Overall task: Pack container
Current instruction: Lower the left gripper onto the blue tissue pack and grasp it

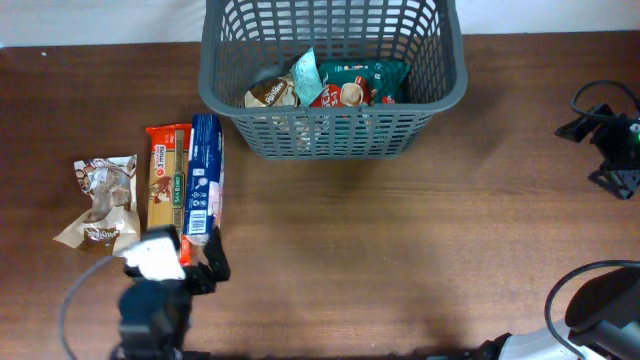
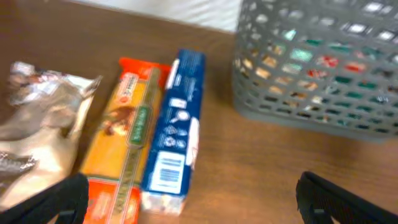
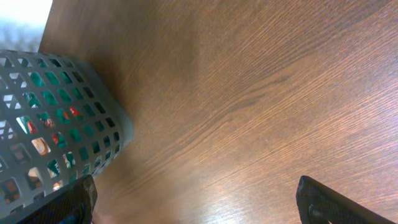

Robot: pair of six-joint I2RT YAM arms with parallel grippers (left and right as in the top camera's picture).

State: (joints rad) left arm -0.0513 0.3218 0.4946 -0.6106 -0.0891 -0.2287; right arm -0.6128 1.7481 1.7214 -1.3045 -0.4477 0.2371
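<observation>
My left gripper grabs the blue box around its middle next. This leaves both the box's far end and its near barcode end [image 1: 200, 220] sticking out past the fingers.
The dark grey lattice basket [image 1: 330, 130] stands at the back centre and holds a green packet [image 1: 365, 80] and a tan packet [image 1: 272, 93]. It also shows in the left wrist view [image 2: 311, 106] and the right wrist view [image 3: 56, 124]. A blue box [image 1: 206, 175], an orange pasta packet [image 1: 167, 185] and a silver-brown wrapper [image 1: 100, 200] lie side by side on the left of the table. My left gripper [image 1: 185, 268] is open and empty, just in front of the near ends of the blue box [image 2: 174, 137] and the pasta packet [image 2: 121, 143]. My right gripper [image 1: 598, 150] is open and empty at the far right.
The brown wooden table [image 1: 400, 250] carries nothing else. The wrapper [image 2: 37, 130] lies left of the pasta packet in the left wrist view. The right arm's base and cables [image 1: 600, 300] sit at the front right corner.
</observation>
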